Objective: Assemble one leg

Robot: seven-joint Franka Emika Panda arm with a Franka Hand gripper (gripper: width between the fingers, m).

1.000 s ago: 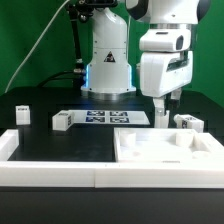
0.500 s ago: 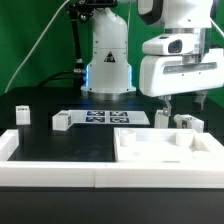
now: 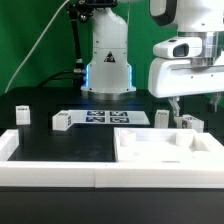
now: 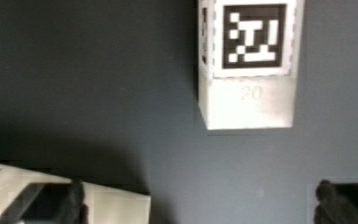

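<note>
I should next grab the leg by its tagged square body (image 3: 189, 123) with my gripper. Then I can assemble that one leg onto the white tabletop piece (image 3: 160, 152).
Several small white legs with tags lie on the black table: one at the exterior view's far left (image 3: 22, 113), one left of centre (image 3: 62, 122), and two at the right (image 3: 161, 118) (image 3: 188, 122). The large white tabletop piece (image 3: 160, 152) lies at the front right. My gripper (image 3: 196, 103) hangs open and empty above the two right legs. In the wrist view a leg (image 4: 250, 65) with a tag lies flat on the table beyond my open gripper (image 4: 202, 205). Nothing is between the fingers (image 4: 345, 200).
The marker board (image 3: 105, 118) lies flat in front of the robot base (image 3: 108, 60). A white frame (image 3: 12, 145) borders the table's front and left. In the wrist view a white part (image 4: 114, 205) sits beside one finger.
My gripper has moved toward the exterior view's right and come down a little. It stays open and empty. The parts on the table have not moved.
</note>
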